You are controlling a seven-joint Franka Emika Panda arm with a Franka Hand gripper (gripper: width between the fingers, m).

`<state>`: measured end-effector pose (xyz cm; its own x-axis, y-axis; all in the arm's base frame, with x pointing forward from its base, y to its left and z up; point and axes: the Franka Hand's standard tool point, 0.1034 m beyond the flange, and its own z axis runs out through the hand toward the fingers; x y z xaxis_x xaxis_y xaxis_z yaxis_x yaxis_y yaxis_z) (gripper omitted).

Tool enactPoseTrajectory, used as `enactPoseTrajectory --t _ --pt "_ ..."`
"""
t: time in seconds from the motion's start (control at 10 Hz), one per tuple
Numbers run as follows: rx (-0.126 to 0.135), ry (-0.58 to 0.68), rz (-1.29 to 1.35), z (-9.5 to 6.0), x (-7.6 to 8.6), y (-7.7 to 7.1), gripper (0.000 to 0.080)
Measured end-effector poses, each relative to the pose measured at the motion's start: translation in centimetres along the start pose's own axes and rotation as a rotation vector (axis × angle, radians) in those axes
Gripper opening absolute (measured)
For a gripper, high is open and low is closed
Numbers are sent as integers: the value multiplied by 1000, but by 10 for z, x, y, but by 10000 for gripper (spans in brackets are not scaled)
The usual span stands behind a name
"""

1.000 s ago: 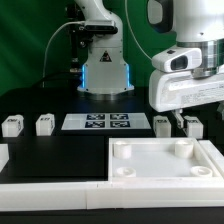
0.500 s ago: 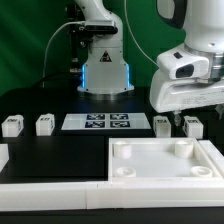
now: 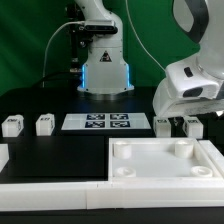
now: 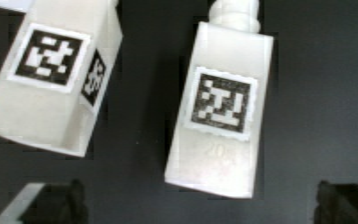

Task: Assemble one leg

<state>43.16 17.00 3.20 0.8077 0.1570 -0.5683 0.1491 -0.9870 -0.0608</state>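
Note:
My gripper needs to move about 3 cm toward the leg's knobbed end and lower about 2 cm first and then close on the leg, because bare black table shows between its fingers and the white leg (image 3: 193, 128) (image 4: 215, 150).
Two white legs with marker tags lie side by side under my gripper in the wrist view: one leg (image 4: 220, 110) sits between the finger lines, the other leg (image 4: 55, 80) lies beside it. My gripper (image 4: 202, 205) is open and empty, and its dark fingertips (image 4: 51, 205) show at the frame edge. In the exterior view my gripper (image 3: 179, 121) hangs just above the two legs at the right, one leg (image 3: 162, 125) and another (image 3: 193, 126). Two more legs (image 3: 44, 125) stand at the exterior view's left.
The large white tabletop (image 3: 200, 170) with corner sockets lies at the front right. The marker board (image 3: 97, 122) lies in the middle of the black table. The robot base (image 3: 105, 70) stands behind. White strips lie along the front edge (image 3: 50, 188).
My arm has swung toward the exterior view's right and come down a little over the two right-hand legs. The parts on the table have not moved.

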Motion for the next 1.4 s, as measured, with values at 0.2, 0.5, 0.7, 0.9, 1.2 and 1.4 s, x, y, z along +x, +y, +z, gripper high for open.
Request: enactPoseTrajectory --t 0.2,0.5,0.7,0.9,1.2,1.4 --pt "0 -20 12 5 -2 0 649" --pt "-7 -118 10 10 -12 2 649" --pt "-11 -322 9 16 -12 0 649" --pt "-14 -349 2 16 -8 -5 649" --pt "-15 -351 0 21 -7 -7 649" --pt "-14 -341 1 28 -5 -7 649"
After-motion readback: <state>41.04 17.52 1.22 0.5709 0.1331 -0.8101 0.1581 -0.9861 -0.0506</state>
